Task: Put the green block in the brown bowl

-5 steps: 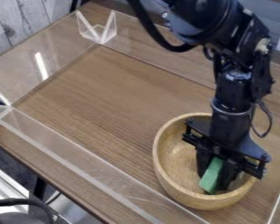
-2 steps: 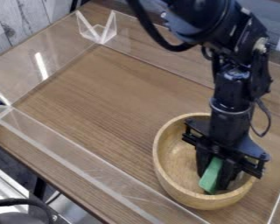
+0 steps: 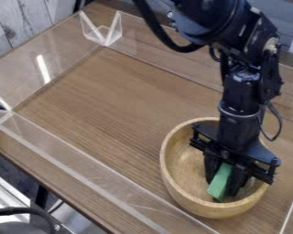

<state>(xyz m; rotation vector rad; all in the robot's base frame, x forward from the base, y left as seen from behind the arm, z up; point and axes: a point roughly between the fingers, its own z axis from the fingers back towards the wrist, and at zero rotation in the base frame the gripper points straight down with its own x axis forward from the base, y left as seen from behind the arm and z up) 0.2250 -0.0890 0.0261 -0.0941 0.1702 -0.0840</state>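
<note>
My gripper should open now, because the green block's lower end is inside the brown bowl's rim near the bowl's bottom, so the block would stay in the bowl.
The brown bowl (image 3: pixel 181 186) sits at the front right of the wooden table, a round tan wooden bowl with a thick rim. My gripper (image 3: pixel 230 179) points down into it from the black arm above. The green block (image 3: pixel 222 182) stands nearly upright between the black fingers, its lower end down near the bowl's floor. The jaws are shut on the block. Whether the block's tip touches the bowl's bottom I cannot tell.
A clear acrylic wall (image 3: pixel 63 155) runs along the table's left and front edges. A small clear stand (image 3: pixel 103 30) sits at the back left. The wooden tabletop (image 3: pixel 124 101) stretches left of the bowl. The table's front edge lies just past the bowl.
</note>
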